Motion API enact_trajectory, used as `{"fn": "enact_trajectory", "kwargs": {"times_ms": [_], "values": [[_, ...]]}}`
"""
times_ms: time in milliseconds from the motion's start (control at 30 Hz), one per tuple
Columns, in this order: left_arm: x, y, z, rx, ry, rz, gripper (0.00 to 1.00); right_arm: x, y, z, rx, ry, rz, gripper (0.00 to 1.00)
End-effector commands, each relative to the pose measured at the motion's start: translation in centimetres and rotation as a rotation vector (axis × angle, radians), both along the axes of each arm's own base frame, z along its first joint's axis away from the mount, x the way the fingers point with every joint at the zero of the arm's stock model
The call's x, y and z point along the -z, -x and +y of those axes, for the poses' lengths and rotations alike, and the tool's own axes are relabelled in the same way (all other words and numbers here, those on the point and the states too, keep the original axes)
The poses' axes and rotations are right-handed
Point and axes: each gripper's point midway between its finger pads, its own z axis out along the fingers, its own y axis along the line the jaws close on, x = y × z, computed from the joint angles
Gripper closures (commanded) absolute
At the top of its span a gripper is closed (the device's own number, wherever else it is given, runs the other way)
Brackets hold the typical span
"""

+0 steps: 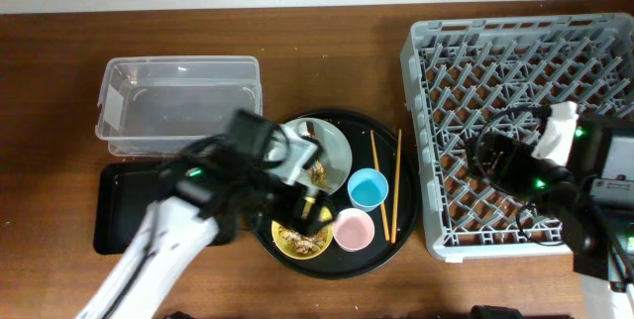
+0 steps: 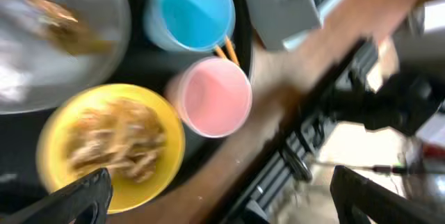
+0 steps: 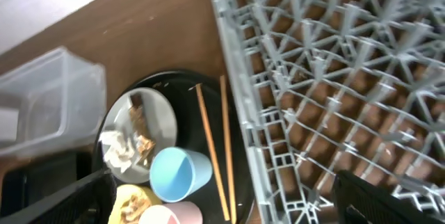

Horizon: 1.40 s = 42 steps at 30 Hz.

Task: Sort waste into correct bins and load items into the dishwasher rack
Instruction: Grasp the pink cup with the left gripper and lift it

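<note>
The pink cup needs to go in the rack with my right gripper, so its base end should stay free. My left gripper should grab the cup by its rim (image 1: 353,244) (image 2: 215,133) next.
A round black tray (image 1: 396,245) holds a grey-green plate (image 1: 335,146), a yellow bowl (image 1: 319,245) with tan food scraps (image 2: 115,140), a blue cup (image 1: 368,189), a pink cup (image 1: 353,229) and two chopsticks (image 1: 379,185). My left gripper (image 1: 307,205) hovers open and empty just above the bowl (image 2: 149,189) and beside the pink cup (image 2: 212,99). The white tissue (image 3: 117,149) and brown wrapper (image 3: 144,142) lie on the plate (image 3: 158,116). My right gripper (image 1: 490,156) is open and empty above the grey dishwasher rack (image 1: 515,52).
The clear tub (image 1: 178,101) stands at the back left. The shallow black rectangular tray (image 1: 117,205) lies in front of it, partly under my left arm. The rack (image 3: 334,78) fills the right side, close against the round tray.
</note>
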Motion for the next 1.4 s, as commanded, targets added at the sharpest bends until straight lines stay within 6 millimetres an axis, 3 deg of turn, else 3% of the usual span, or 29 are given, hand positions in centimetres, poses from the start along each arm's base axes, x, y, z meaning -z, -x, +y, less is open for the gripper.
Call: {"fn": "enact_trajectory", "kwargs": {"times_ms": [0, 33, 67, 100, 233, 367, 467, 567, 733, 900, 1000, 1067, 1100, 1200, 1267, 1367], "values": [[3.6, 0.9, -2.8, 0.100, -0.096, 0.048, 0.01, -0.8, 0.3, -0.7, 0.045, -0.021, -0.008, 0.02], [5.1, 0.8, -3.2, 0.115, -0.151, 0.044, 0.04, -0.8, 0.4, -0.7, 0.035, -0.013, -0.007, 0.02], [7.0, 0.6, -3.7, 0.106, -0.227, 0.042, 0.19, -0.7, 0.5, -0.7, 0.029, -0.008, -0.003, 0.02], [8.5, 0.5, -3.9, 0.094, -0.298, 0.033, 0.25, -0.6, 0.6, -0.7, 0.028, -0.006, 0.004, 0.02], [12.0, 0.2, -3.1, 0.000, -0.509, 0.007, 0.34, -0.2, 1.0, -0.7, 0.010, 0.010, 0.019, 0.02], [12.7, -0.7, -2.6, -0.045, -0.566, -0.046, 0.43, -0.2, 1.0, -0.7, 0.010, 0.009, 0.020, 0.02], [12.8, -0.8, -2.7, -0.047, -0.564, -0.051, 0.79, -0.2, 1.0, -0.7, 0.010, 0.009, 0.022, 0.02], [12.8, -0.8, -2.7, -0.046, -0.564, -0.051, 0.99, -0.1, 1.2, -0.6, 0.010, 0.008, 0.031, 0.02], [11.9, 0.4, -3.8, -0.016, -0.497, 0.019, 1.00, 0.0, 1.3, -0.6, 0.010, 0.007, 0.035, 0.02], [3.3, -0.7, -3.9, -0.055, -0.312, 0.050, 1.00, 0.0, 1.2, -0.6, 0.010, 0.007, 0.035, 0.02], [-3.4, -3.7, -2.6, -0.138, -0.109, -0.012, 1.00, 0.0, 1.2, -0.6, 0.009, 0.006, 0.035, 0.02], [-6.5, -5.1, -2.0, -0.136, 0.062, -0.028, 1.00, -0.2, 1.2, 0.0, -0.045, 0.005, 0.018, 0.02], [-7.6, -5.5, -1.8, -0.129, 0.139, -0.017, 1.00, -0.4, 1.2, 0.7, -0.097, -0.002, 0.001, 0.02], [-12.5, -5.5, -1.6, -0.003, 0.500, 0.053, 1.00, -3.3, 1.8, 6.3, -0.487, -0.120, -0.176, 0.01], [-14.1, -5.2, -1.6, 0.057, 0.629, 0.085, 1.00, -6.1, 3.3, 9.6, -0.705, -0.252, -0.313, 0.00], [-16.4, -4.0, -2.1, 0.173, 0.781, 0.110, 1.00, -9.7, 5.0, 12.1, -0.892, -0.441, -0.445, 0.03]]}}
